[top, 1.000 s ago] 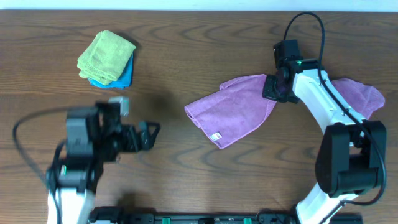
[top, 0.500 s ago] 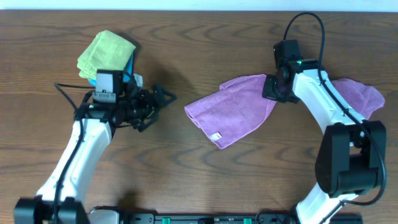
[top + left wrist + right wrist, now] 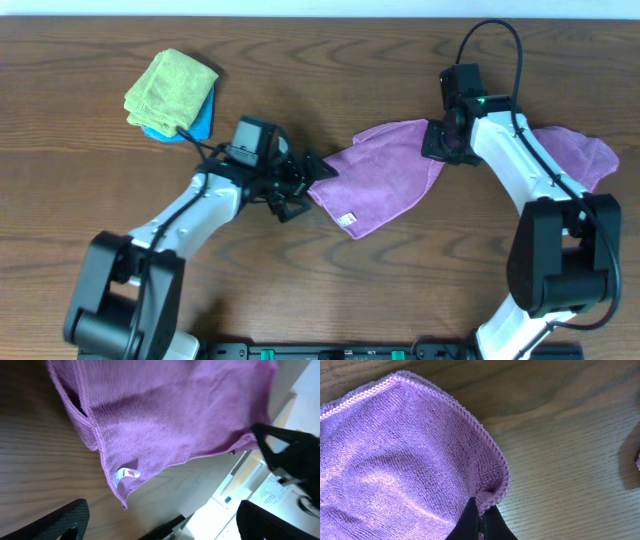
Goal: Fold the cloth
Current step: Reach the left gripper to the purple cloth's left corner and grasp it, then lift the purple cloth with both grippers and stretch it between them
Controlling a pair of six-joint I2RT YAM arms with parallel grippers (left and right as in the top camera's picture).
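My left gripper grabs the hemmed corner of the purple cloth beside the white tag next, opposite my right gripper, to fold the cloth.
The purple cloth (image 3: 380,175) with a small white tag (image 3: 348,220) lies in the middle of the table, partly folded. My right gripper (image 3: 440,143) is shut on the cloth's right corner; the wrist view shows the hemmed edge (image 3: 495,491) pinched between the fingers (image 3: 481,520). My left gripper (image 3: 312,185) is open at the cloth's left edge. In the left wrist view the cloth (image 3: 165,415) and its tag (image 3: 126,474) fill the frame above the spread fingers (image 3: 160,527).
A lime-green cloth (image 3: 170,88) lies on a blue cloth (image 3: 200,122) at the back left. Another purple cloth (image 3: 582,152) lies at the right, under the right arm.
My left arm has swung from the front left across to the cloth's left edge, gripper open. The right gripper and the cloth have not moved.
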